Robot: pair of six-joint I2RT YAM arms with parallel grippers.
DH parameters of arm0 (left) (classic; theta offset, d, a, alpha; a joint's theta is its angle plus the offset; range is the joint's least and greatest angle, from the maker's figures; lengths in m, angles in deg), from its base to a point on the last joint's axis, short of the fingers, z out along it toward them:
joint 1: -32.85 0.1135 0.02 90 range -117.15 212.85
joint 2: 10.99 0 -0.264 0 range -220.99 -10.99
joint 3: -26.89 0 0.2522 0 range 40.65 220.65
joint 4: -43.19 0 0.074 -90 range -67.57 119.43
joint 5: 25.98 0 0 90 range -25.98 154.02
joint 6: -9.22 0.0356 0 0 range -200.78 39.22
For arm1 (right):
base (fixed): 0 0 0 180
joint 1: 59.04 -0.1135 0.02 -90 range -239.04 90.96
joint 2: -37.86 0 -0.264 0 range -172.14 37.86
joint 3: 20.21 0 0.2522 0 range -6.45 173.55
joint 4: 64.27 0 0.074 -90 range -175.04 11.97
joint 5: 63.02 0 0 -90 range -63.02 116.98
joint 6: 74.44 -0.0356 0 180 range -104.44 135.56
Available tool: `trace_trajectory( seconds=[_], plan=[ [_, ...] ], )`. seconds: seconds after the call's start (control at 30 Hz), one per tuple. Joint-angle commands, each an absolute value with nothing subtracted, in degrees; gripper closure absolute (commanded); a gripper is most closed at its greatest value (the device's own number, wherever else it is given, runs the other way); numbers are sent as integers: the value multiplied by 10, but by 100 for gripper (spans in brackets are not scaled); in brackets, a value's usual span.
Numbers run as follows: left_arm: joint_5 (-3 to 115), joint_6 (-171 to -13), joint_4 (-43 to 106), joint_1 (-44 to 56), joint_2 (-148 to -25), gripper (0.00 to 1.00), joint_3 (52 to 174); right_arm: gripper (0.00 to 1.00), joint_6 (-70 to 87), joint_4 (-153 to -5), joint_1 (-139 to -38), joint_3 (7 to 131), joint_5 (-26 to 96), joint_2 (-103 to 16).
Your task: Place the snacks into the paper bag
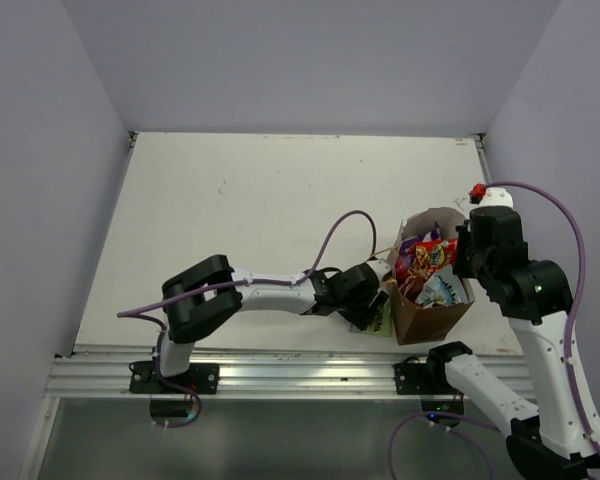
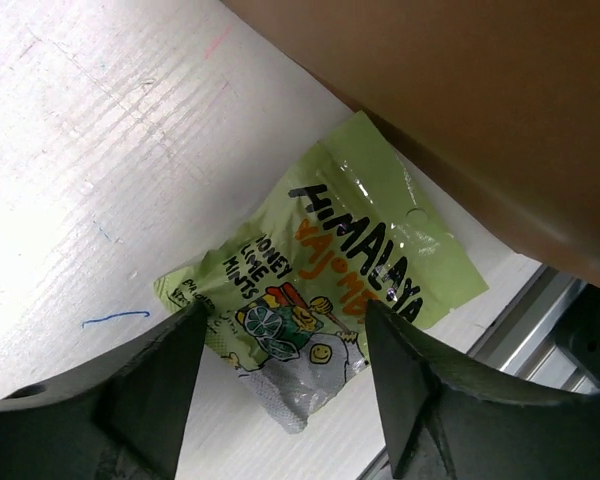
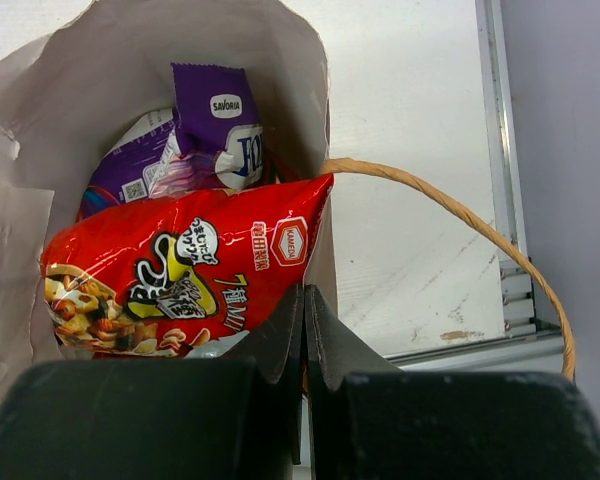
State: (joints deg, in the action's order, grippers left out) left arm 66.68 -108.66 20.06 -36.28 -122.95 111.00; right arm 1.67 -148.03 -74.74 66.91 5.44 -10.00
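Note:
My left gripper is yet to reach the green packet (image 2: 330, 270) and grab its silver-tipped edge (image 2: 302, 378), so that the packet's lettered end stays free to go into the bag.
The brown paper bag (image 1: 430, 318) stands upright at the table's near right. Several snacks stick out of it: a purple packet (image 3: 215, 130), a red-orange printed packet (image 3: 180, 275) and a pale blue-white one (image 1: 442, 290). My right gripper (image 3: 303, 300) is shut on the bag's right wall at the rim (image 3: 320, 200). A green mints packet (image 2: 330, 270) lies flat on the table against the bag's left side (image 2: 480, 100). My left gripper (image 2: 285, 380) is open just above the green packet, one finger on each side of its lower end.
The bag's tan loop handle (image 3: 460, 215) arcs out to the right of my right gripper. The aluminium rail (image 2: 540, 310) at the table's near edge runs close to the green packet. The enclosure walls (image 1: 40, 200) stand on both sides.

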Motion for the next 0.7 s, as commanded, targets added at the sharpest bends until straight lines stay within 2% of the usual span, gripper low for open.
trace_trajectory(
  seconds=[0.0, 0.23, 0.47, 0.57, 0.6, 0.67],
  plan=[
    [696, -1066, 156, -372, -1246, 29, 1099, 100, 16, -1468, -749, 674, 68, -99],
    [783, -1059, 67, -390, -1281, 25, 1147, 100, 16, -1464, -749, 675, 73, -105],
    [827, -1061, 10, -398, -1335, 28, 1167, 100, 13, -1462, -749, 677, 74, -106],
    [837, -1064, 8, -398, -1334, 47, 1154, 100, 12, -1462, -749, 678, 73, -107],
    [839, -1064, 8, -398, -1333, 59, 1152, 100, 11, -1462, -749, 679, 73, -107],
    [842, -1064, 10, -398, -1325, 73, 1146, 100, 11, -1462, -749, 680, 73, -108]
  ],
)
